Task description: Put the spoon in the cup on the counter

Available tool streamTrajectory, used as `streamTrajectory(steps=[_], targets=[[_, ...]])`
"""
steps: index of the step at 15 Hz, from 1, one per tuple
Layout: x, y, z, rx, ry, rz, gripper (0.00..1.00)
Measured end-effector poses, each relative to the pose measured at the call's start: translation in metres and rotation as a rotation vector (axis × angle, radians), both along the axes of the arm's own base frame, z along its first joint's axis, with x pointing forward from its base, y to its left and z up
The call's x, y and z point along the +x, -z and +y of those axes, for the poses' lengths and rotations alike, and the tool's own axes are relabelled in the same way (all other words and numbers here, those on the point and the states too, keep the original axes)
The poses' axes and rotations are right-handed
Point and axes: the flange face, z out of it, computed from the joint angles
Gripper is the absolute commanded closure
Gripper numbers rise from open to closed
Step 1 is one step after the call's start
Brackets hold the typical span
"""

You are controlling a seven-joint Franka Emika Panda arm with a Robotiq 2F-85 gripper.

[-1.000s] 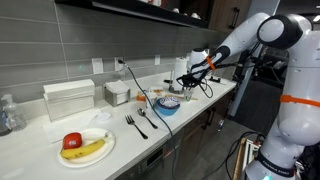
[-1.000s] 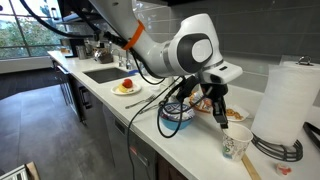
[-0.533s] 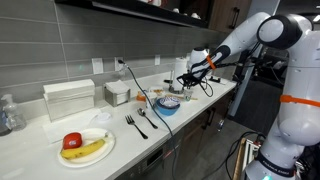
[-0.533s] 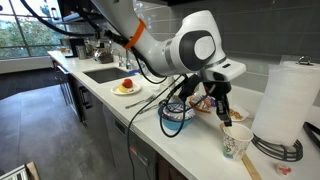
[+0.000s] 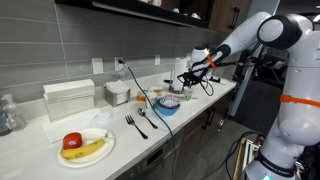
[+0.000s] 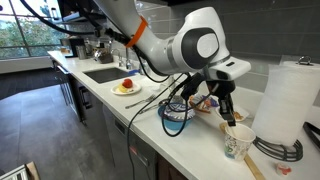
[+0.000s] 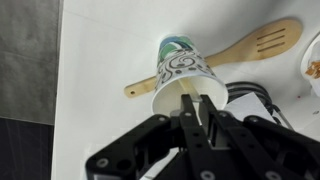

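Note:
My gripper would bring the spoon up out of the cup if I raised it now. It is closed around the pale spoon at its upper end (image 6: 230, 122) (image 7: 191, 95).
A patterned paper cup (image 6: 238, 141) stands on the pale counter (image 6: 150, 112) near its end. In the wrist view the cup (image 7: 183, 72) shows its open mouth just beyond my fingers. My gripper (image 6: 228, 104) hangs right above the cup and is shut on a pale spoon (image 7: 187, 99), whose lower end reaches into the cup's mouth. In an exterior view the gripper (image 5: 186, 77) is over the far end of the counter (image 5: 40, 150); the cup is visible there.
A wooden slotted spatula (image 7: 250, 46) lies behind the cup. A paper towel roll (image 6: 288, 100) stands beside it. A blue bowl (image 6: 176, 115) and cables are close. A fork, a spoon, a plate with banana and apple (image 5: 85, 146) and a white box (image 5: 68, 98) lie farther along.
My gripper has moved slightly up and sideways above the paper cup.

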Motion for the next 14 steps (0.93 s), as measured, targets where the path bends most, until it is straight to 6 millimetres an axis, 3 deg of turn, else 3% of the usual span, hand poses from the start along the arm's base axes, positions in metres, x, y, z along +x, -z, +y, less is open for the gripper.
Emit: streamTrajectory(steps=[14], targets=[[-0.013, -0.049, -0.011, 0.228, 0.220, -0.049, 0.97]])
